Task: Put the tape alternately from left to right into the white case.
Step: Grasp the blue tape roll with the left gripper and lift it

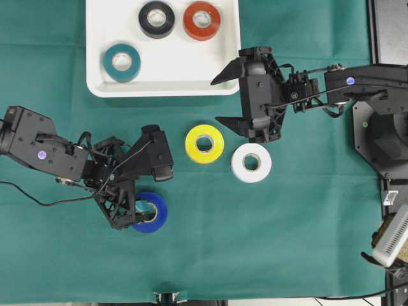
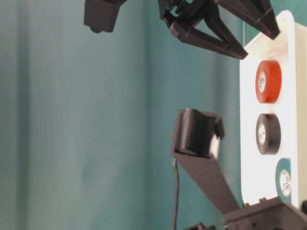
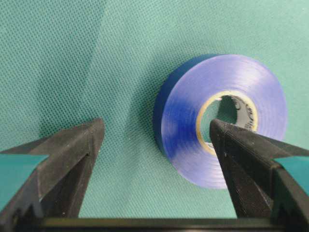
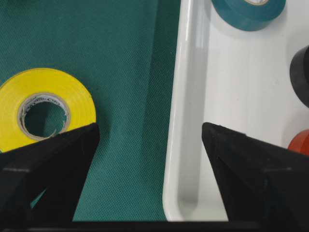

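Observation:
My left gripper is ready to close, because in the left wrist view its fingers are around the blue roll's side point(image 3: 186, 116), with one over the roll's core point(image 3: 224, 113).
The white case point(image 1: 172, 70) lies at the back and holds a teal roll point(image 1: 122, 62), a black roll point(image 1: 157, 18) and a red-orange roll point(image 1: 201, 20). On the green cloth lie a yellow roll point(image 1: 204, 144), a white roll point(image 1: 251, 162) and a blue roll point(image 1: 153, 213). My left gripper point(image 1: 153, 194) is open and low over the blue roll point(image 3: 193, 121): one finger point(image 3: 241, 145) is in its core, the other stands outside its wall. My right gripper point(image 1: 215, 100) hangs open and holds nothing, astride the case's rim point(image 4: 186, 121) beside the yellow roll point(image 4: 77, 101).
The right arm's base point(image 1: 376, 134) stands at the table's right edge, with a pale ribbed object point(image 1: 392, 236) below it. A thin cable point(image 1: 38, 201) trails from the left arm across the cloth. The yellow and white rolls lie close together between the two grippers.

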